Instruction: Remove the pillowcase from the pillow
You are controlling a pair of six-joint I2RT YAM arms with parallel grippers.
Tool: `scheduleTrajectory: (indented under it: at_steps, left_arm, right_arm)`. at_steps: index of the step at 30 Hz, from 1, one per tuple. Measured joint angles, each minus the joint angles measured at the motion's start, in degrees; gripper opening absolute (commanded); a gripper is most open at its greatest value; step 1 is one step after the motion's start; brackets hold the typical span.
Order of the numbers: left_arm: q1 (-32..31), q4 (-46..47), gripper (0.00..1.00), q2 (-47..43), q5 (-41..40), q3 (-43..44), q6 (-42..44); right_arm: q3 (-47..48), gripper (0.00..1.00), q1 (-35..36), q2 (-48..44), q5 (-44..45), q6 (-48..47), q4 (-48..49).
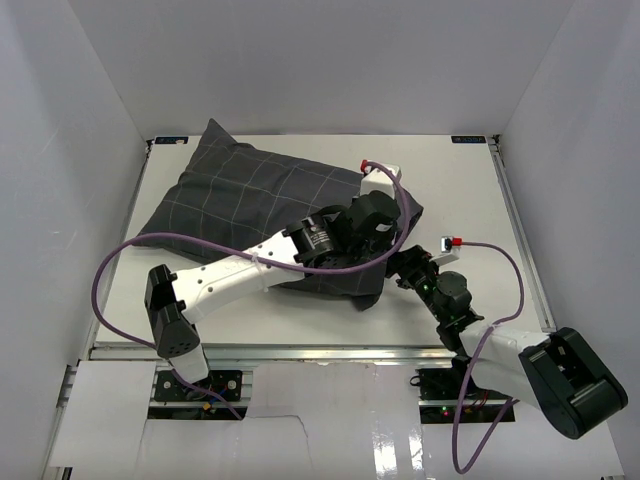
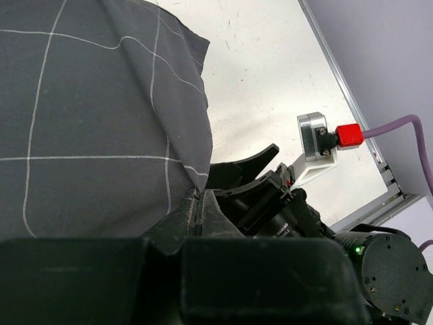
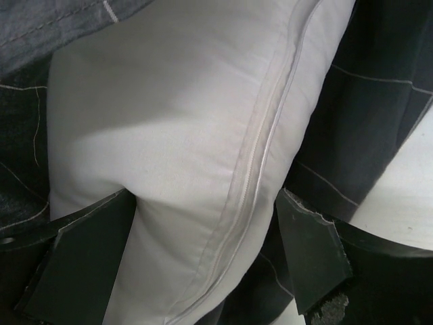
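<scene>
The pillow should be grabbed next by its exposed white end [image 3: 196, 203] with my right gripper, so that the pillowcase [image 3: 379, 122] stays free to slide off the pillow.
The dark grey grid-lined pillowcase [image 1: 250, 200] lies across the middle-left of the white table, stuffed and wrinkled. My left gripper [image 1: 385, 232] rests on its right end; in the left wrist view the jaws [image 2: 195, 203] are closed together on a fold of the pillowcase [image 2: 88, 115]. My right gripper [image 1: 398, 262] is at the same end, just below the left one. In the right wrist view its fingers [image 3: 88, 250] sit either side of the white pillow [image 3: 183, 135] and press into it, with the pillowcase [image 3: 379, 122] pulled back around it. The pillow is hidden in the top view.
White walls enclose the table on three sides. A metal rail [image 1: 520, 230] runs along the right edge. Purple cables [image 1: 130, 255] loop over the table's left and right [image 1: 500, 250]. The right wrist camera with its red plug [image 2: 348, 134] sits close to the left gripper.
</scene>
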Motion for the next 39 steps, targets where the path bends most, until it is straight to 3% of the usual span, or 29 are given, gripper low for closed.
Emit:
scheduleTrajectory:
  at_steps: [7, 9, 13, 15, 16, 25, 31, 39]
  left_arm:
    - [0.0, 1.0, 0.0, -1.5, -0.1, -2.1, -0.7]
    - [0.0, 1.2, 0.0, -1.7, -0.1, -2.4, -0.7]
    - [0.0, 1.2, 0.0, -1.9, -0.3, -2.7, -0.7]
    - [0.0, 1.3, 0.0, -2.5, -0.7, -3.6, -0.7]
    - [0.0, 1.5, 0.0, -2.9, -1.3, -4.2, -0.6]
    - [4.7, 1.5, 0.0, -9.7, -4.9, -13.6, -0.6]
    - [12.6, 1.8, 0.0, -11.9, -3.5, -19.2, -0.5]
    - [15.1, 3.7, 0.0, -12.0, 1.5, -20.7, 0.4]
  right_arm:
    - [2.4, 0.9, 0.0, 7.3, 0.1, -0.5, 4.0]
    - [3.0, 0.99, 0.0, 10.5, -0.2, -0.6, 6.4]
    - [3.1, 0.59, 0.0, 17.0, -1.5, -0.8, 13.1]
    - [3.2, 0.2, 0.1, 19.2, -2.5, -0.8, 15.3]
    - [3.4, 0.08, 0.1, 19.8, -3.1, -0.9, 15.9]
    - [0.5, 0.08, 0.1, 15.7, -4.7, -2.8, 16.9]
    - [-0.6, 0.08, 0.1, -0.4, -3.2, -5.7, 10.4]
    - [-0.8, 0.08, 0.3, -19.7, 0.7, -9.2, -7.9]
